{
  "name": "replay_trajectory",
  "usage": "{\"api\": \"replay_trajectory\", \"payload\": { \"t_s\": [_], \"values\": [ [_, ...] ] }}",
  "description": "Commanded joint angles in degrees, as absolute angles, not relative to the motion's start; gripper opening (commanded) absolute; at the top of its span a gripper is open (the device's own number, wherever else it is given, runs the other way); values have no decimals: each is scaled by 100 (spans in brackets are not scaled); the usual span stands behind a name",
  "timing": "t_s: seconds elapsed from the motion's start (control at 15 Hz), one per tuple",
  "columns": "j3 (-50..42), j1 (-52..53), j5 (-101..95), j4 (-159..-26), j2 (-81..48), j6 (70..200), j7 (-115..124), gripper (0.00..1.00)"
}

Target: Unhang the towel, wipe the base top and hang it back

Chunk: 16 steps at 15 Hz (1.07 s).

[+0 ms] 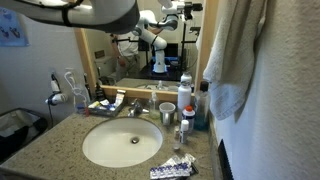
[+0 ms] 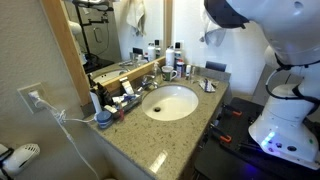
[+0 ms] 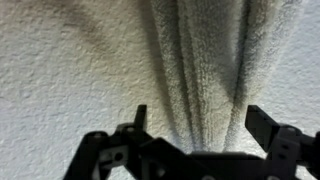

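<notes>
I am not ready to close my gripper yet: the towel's folds are in line with the gap but beyond my fingers, so I should move toward the folds first, then close on them.
The towel (image 1: 232, 55) is pale grey-white terry cloth and hangs limp in folds against the textured wall at the right. In the wrist view its vertical folds (image 3: 205, 70) fill the middle. My gripper (image 3: 200, 115) is open, its two dark fingers either side of the towel's folds, close to the cloth and not closed on it. The base top (image 1: 50, 140) is speckled brown-grey granite around an oval white sink (image 1: 122, 142). It shows in both exterior views (image 2: 150, 135). The gripper itself shows in the mirror, at the top of the first exterior view.
Bottles (image 1: 185, 95) and a blue bottle (image 1: 200, 110) stand at the counter's right back. A cup, the faucet (image 1: 135, 108) and a foil pack (image 1: 172, 168) are on the counter. The robot base (image 2: 280, 120) stands beside the vanity. A hair dryer (image 2: 20, 155) hangs low.
</notes>
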<state>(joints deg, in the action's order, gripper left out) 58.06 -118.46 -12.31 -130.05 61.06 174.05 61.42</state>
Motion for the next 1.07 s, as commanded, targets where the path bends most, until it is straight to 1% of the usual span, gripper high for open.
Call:
{"api": "replay_trajectory", "payload": {
  "t_s": [0.0,0.07,0.13,0.2,0.27,0.47,0.53,0.6,0.67,0.73,0.87,1.0],
  "values": [
    [6116,-12411,-777,-12654,6213,17552,5769,100],
    [6190,-12507,-666,-12588,6218,17553,5680,100],
    [6256,-12583,-570,-12533,6223,17542,5598,75],
    [6310,-12649,-473,-12489,6236,17547,5519,74],
    [6345,-12693,-389,-12462,6259,17550,5453,68],
    [6371,-12743,-163,-12443,6303,17549,5282,42],
    [6364,-12741,-109,-12461,6315,17551,5247,35],
    [6356,-12737,-49,-12483,6334,17554,5189,26],
    [6350,-12725,-8,-12496,6344,17549,5159,20],
    [6344,-12712,40,-12503,6347,17542,5101,11],
    [6319,-12662,117,-12515,6364,17511,5053,2],
    [6270,-12594,198,-12516,6376,17491,5006,0]
  ]
}}
